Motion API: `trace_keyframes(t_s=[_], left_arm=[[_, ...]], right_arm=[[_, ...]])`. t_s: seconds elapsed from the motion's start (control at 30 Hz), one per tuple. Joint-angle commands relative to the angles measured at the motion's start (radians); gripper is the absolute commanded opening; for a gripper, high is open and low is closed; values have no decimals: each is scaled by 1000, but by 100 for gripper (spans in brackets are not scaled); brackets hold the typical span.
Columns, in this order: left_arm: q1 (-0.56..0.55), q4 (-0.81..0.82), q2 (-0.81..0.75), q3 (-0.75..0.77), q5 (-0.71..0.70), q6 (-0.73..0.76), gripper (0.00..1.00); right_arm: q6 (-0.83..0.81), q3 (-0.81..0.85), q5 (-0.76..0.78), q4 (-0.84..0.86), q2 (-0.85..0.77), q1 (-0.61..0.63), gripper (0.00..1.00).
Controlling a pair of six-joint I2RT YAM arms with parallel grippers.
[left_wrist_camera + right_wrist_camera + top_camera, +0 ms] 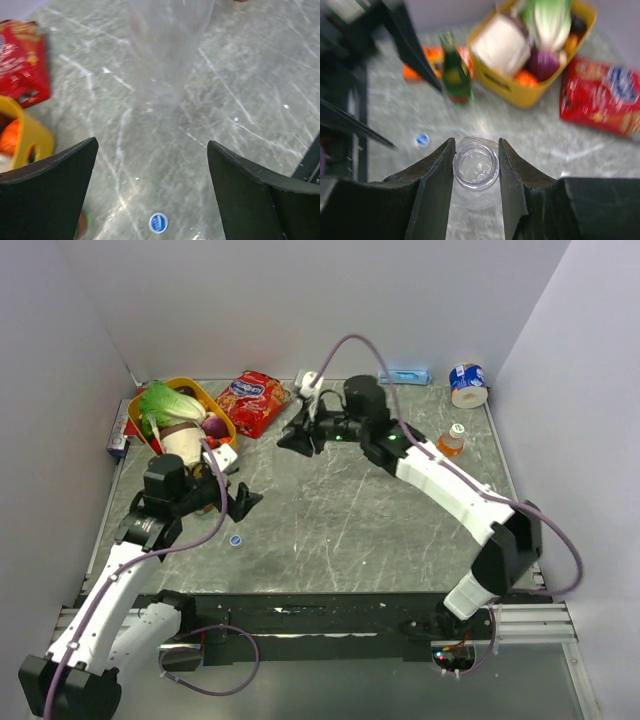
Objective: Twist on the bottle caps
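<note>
The left gripper reaches the see-through bottle and grips its body next. This leaves the bottle's opening and neck free for the cap to be screwed on.
My right gripper is shut on the neck of a colourless see-through bottle, whose mouth is open and has no cap on it. In the top view this gripper is at the back middle of the table. The bottle also shows blurred in the left wrist view. A blue cap with a white mark lies on the table, just in front of my open, empty left gripper. The cap also shows in both wrist views. A small orange bottle stands at the right with a pale cap at its top.
A yellow basket of vegetables stands at the back left, with a red snack bag beside it. A dark green bottle stands near the basket. A blue-and-white paper towel roll lies at the back right.
</note>
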Motion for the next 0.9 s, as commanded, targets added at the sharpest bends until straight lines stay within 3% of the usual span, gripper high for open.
trace_keyframes(t_s=[0.0, 0.37, 0.87], left_arm=[[-63, 153, 21, -23, 12, -35, 96], [-112, 324, 122, -20, -5, -53, 96], [-121, 268, 160, 18, 125, -17, 98]], right_arm=[[118, 74, -84, 26, -97, -1, 0], [285, 129, -172, 89, -80, -1, 0], [411, 103, -238, 205, -86, 5, 0]])
